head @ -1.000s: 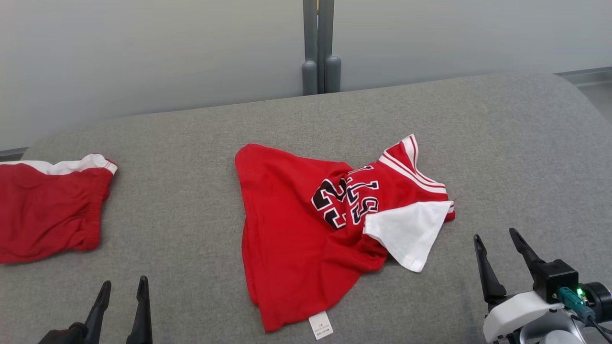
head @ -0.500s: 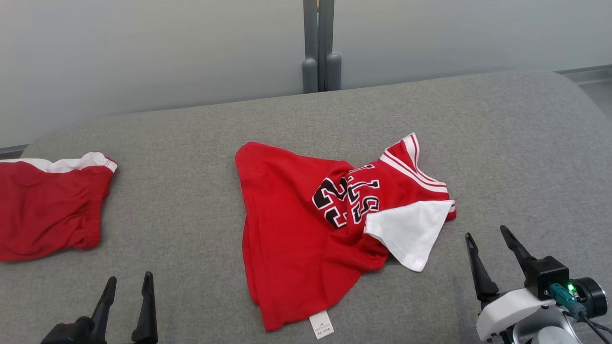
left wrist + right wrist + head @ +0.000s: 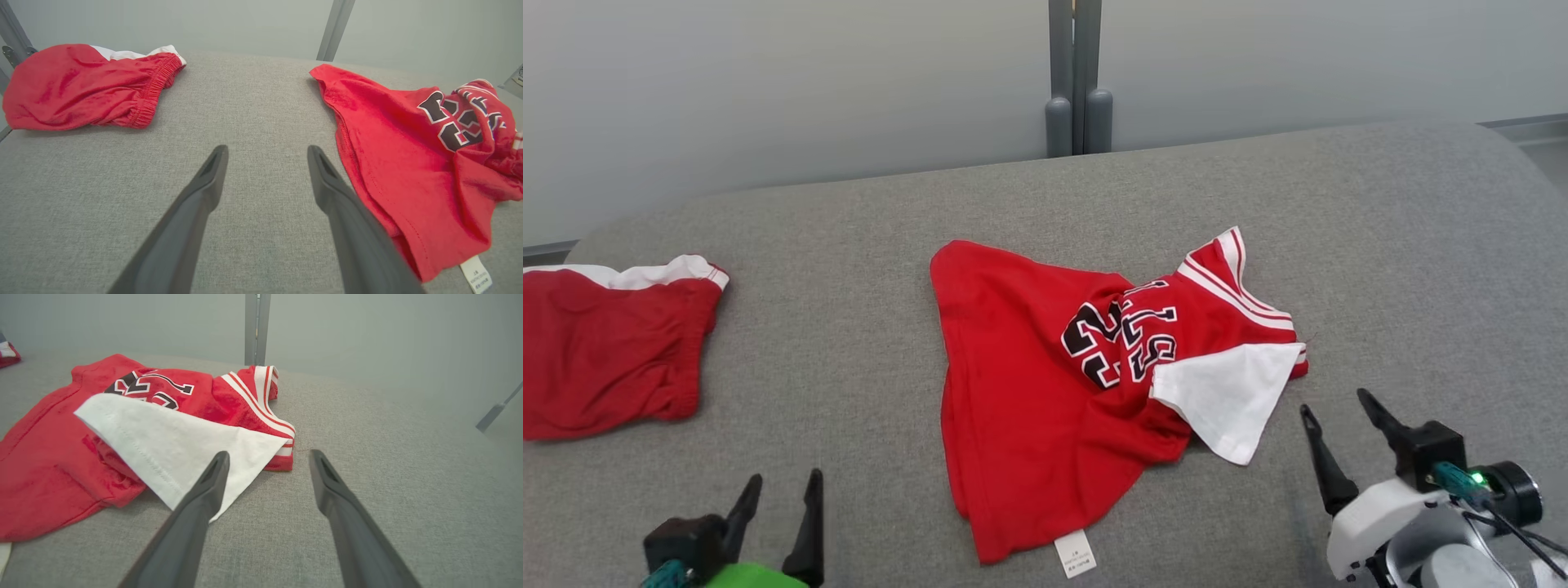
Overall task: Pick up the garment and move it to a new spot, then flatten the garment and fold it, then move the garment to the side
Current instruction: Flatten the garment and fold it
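Note:
The jersey [image 3: 1032, 412] is bunched up and needs flattening. My right gripper will grab it by its white sleeve fabric [image 3: 1230, 393] next.
A red garment [image 3: 1029, 392], a jersey with black-and-white numbers, a white sleeve and a white label at its hem, lies crumpled in the middle of the grey cushioned surface [image 3: 866, 245]. In the left wrist view the garment [image 3: 408, 163] lies to the right of my fingers. In the right wrist view the garment [image 3: 122, 428] lies ahead and to the left. My left gripper [image 3: 784, 482] is open above bare fabric, left of the garment's hem. My right gripper [image 3: 1335, 400] is open, empty, just right of the white sleeve.
Red shorts [image 3: 605, 351] with a white band lie at the far left of the surface, and the shorts [image 3: 81, 85] show again in the left wrist view. A grey post [image 3: 1076, 77] stands behind the surface against a pale wall. The surface's edges curve down at the back and right.
My left gripper has moved right and slightly forward, toward the garment's hem. My right gripper has shifted left, closer to the white sleeve. The view itself has shifted a little.

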You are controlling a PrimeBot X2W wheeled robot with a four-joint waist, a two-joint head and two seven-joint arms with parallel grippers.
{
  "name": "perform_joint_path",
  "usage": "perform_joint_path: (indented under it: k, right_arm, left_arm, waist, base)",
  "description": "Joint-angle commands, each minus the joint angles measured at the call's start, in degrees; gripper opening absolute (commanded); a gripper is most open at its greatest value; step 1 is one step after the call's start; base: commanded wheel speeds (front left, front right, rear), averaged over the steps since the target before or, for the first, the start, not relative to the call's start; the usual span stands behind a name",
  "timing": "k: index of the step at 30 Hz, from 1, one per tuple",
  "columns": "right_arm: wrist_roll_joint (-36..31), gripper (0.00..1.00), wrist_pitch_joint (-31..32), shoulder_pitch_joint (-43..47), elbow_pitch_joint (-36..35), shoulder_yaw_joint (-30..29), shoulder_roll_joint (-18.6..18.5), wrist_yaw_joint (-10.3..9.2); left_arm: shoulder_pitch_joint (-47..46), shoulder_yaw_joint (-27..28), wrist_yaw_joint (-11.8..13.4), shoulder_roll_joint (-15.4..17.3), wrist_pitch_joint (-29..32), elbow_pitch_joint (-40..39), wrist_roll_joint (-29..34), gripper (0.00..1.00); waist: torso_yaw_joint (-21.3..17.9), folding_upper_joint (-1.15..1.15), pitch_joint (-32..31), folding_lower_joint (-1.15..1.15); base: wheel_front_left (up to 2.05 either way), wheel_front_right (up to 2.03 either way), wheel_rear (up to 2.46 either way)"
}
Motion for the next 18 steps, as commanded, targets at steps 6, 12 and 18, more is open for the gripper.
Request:
perform_joint_path:
  k: [6,12,18]
  right_arm:
    - [3.06,1.00,17.73,-5.22,-1.59,7.22,-4.45,-0.03]
    - [9.17,1.00,33.42,-9.69,-3.10,15.27,-9.02,-0.03]
    - [12.92,1.00,37.98,-12.76,-3.80,18.57,-11.29,-0.02]
  left_arm:
    - [-1.44,-5.59,0.53,-0.22,19.49,-9.61,-2.60,1.00]
    - [-2.76,-11.06,-0.70,-0.84,31.44,-16.46,-7.71,1.00]
    - [-3.73,-13.45,-0.41,-1.67,36.82,-17.42,-9.79,1.00]
  waist:
    - [-0.09,0.00,2.73,0.00]
    - [0.34,0.00,6.80,0.00]
    - [0.83,0.00,11.07,0.00]
  base:
    - [0.00,0.00,0.00]
    - [0.00,0.00,0.00]
    - [0.00,0.00,0.00]
